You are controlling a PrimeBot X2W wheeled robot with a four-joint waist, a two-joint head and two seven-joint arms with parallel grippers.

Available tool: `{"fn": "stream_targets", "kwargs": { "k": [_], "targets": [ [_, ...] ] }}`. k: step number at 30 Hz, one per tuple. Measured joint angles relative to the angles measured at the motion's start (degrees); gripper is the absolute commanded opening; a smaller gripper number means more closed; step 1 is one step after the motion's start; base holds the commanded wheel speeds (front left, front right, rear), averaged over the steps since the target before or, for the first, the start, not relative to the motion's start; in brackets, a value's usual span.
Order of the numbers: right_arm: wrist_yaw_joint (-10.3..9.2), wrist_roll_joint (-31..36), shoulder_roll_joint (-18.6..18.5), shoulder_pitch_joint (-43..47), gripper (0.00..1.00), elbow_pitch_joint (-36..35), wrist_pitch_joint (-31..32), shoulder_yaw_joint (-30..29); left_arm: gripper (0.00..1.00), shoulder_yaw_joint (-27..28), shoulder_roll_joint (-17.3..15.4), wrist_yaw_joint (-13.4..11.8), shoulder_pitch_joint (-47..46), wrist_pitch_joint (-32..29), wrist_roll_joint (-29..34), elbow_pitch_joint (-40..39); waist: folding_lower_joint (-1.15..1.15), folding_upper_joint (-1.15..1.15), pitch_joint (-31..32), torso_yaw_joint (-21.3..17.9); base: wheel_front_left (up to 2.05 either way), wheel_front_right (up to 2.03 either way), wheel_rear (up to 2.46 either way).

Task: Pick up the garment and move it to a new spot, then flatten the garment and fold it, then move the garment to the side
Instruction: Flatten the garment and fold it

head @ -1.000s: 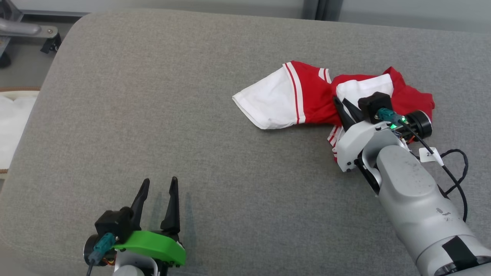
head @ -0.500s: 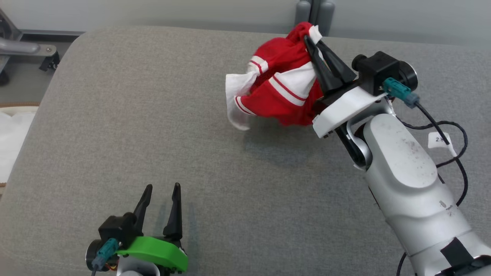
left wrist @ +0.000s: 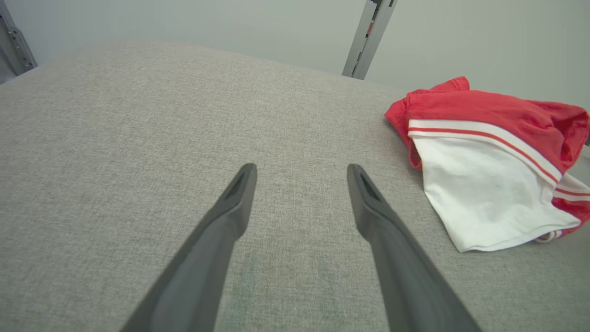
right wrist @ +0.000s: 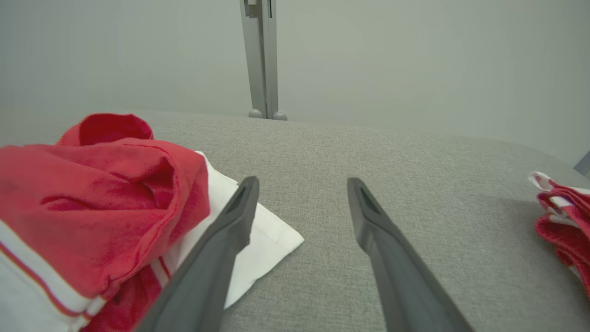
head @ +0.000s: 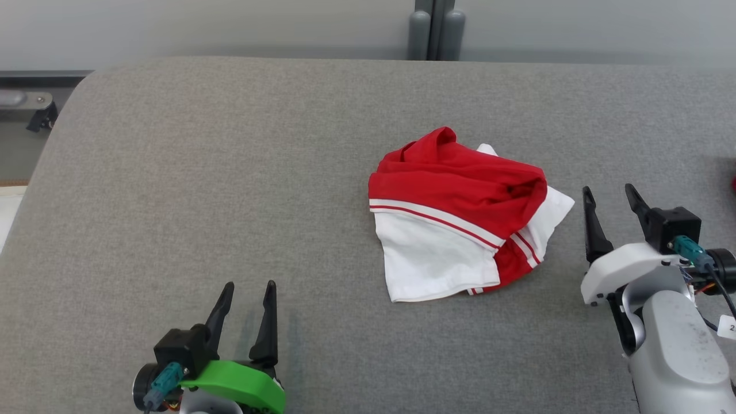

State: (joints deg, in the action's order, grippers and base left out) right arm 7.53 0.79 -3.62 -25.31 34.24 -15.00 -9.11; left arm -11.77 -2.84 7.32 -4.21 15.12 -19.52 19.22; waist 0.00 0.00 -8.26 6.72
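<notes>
My right gripper grabs the crumpled garment (head: 448,190) by its white hemmed corner (head: 564,203) next, to open it up and spread it out.
A red and white garment (head: 463,215) lies crumpled on the grey cushioned surface (head: 230,172), a little right of centre. In the left wrist view the garment (left wrist: 493,161) sits off to the right, and in the right wrist view the garment (right wrist: 92,207) bulks at the left. My right gripper (head: 609,192) stands open just right of it, empty, its left finger close to the white corner. At the lower left, well apart from the cloth, my left gripper (head: 250,287) is open and empty.
A second red and white cloth (right wrist: 562,216) lies at the far right of the surface. A grey post (head: 434,31) stands behind the far edge against the wall. The surface's rounded left edge (head: 40,172) drops away to the floor.
The right gripper held the garment lifted above the surface; it has let go, and the garment now lies nearer the middle. The gripper has drawn back to the right. The camera shifted too.
</notes>
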Motion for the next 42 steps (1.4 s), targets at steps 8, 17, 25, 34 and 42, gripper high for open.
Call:
{"fn": "stream_targets", "kwargs": {
  "k": [8, 17, 25, 34, 42],
  "targets": [
    [0.00, 2.27, 0.65, 2.82, 1.00, -1.37, 0.00, -3.30, 1.00, -0.36, 0.01, 0.00, 0.11, 0.01, 0.67, 0.16, 0.00, 0.00, 1.11, -2.03, 0.00, 0.00, 0.00],
    [0.00, -0.70, 0.85, 3.75, 1.00, 0.54, 0.01, 0.69, 1.00, -1.33, 0.01, 0.00, 0.04, 0.01, 0.67, 0.09, 0.00, 0.00, 0.90, -2.79, 0.00, 0.00, 0.00],
    [0.00, 4.07, 0.81, -3.59, 1.00, 6.42, 0.00, 0.49, 1.00, -2.58, 0.01, 0.00, -1.76, 0.01, 0.66, -0.29, 0.00, 0.00, -2.27, -1.53, 0.00, 0.00, 0.00],
    [0.00, 15.49, 0.79, -12.14, 1.00, 18.26, 2.49, -5.50, 1.00, -3.48, 0.01, 0.00, -3.92, 0.01, 0.49, -0.41, 0.00, 0.00, -6.06, 1.05, 0.00, 0.00, 0.00],
    [-0.02, 18.03, 0.82, -13.72, 0.00, 24.48, 1.74, -8.87, 1.00, -3.32, 0.01, 0.00, -4.04, 0.01, 0.47, -0.07, 0.00, 0.00, -6.33, 2.46, 0.00, 0.00, 0.00]
  ]
}}
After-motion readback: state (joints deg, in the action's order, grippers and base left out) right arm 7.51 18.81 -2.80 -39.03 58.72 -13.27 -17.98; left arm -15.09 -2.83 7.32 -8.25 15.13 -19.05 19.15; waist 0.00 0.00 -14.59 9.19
